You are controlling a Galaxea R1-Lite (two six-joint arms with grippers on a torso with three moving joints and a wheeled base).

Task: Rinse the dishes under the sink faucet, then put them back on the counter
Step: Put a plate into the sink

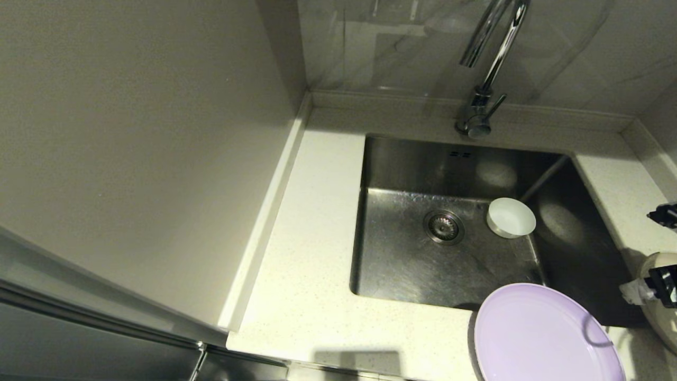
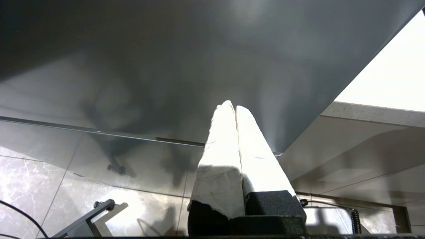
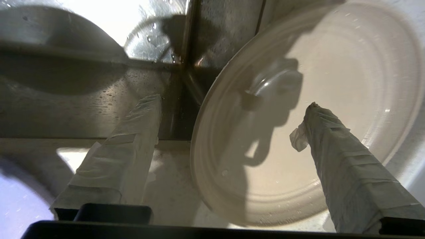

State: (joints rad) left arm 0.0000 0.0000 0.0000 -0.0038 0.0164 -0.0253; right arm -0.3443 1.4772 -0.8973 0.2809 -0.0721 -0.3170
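Observation:
My right gripper has open fingers that are narrower than the cream-beige plate, so next it needs to pinch the plate by its thin raised rim (image 3: 194,147).
The small white bowl (image 1: 511,217) rests on the floor of the sink (image 1: 402,270), by its right wall and beside the drain strainer (image 1: 444,226). The lilac plate (image 1: 545,338) lies on the counter (image 1: 307,238) at the sink's front right corner. The cream-beige plate (image 3: 325,99) lies on the counter right of the sink, at the head view's right edge (image 1: 667,323). My right gripper (image 3: 232,103) hangs open over its rim, one finger above the plate and the other outside it. My left gripper (image 2: 231,106) is shut on nothing, parked above counter level.
The chrome faucet (image 1: 489,63) rises behind the sink, its spout over the back of the basin. A tall pale wall (image 1: 132,132) stands along the counter's left side. The raised back edge (image 1: 381,100) runs under the tiled wall. Water drops speckle the sink wall (image 3: 109,96).

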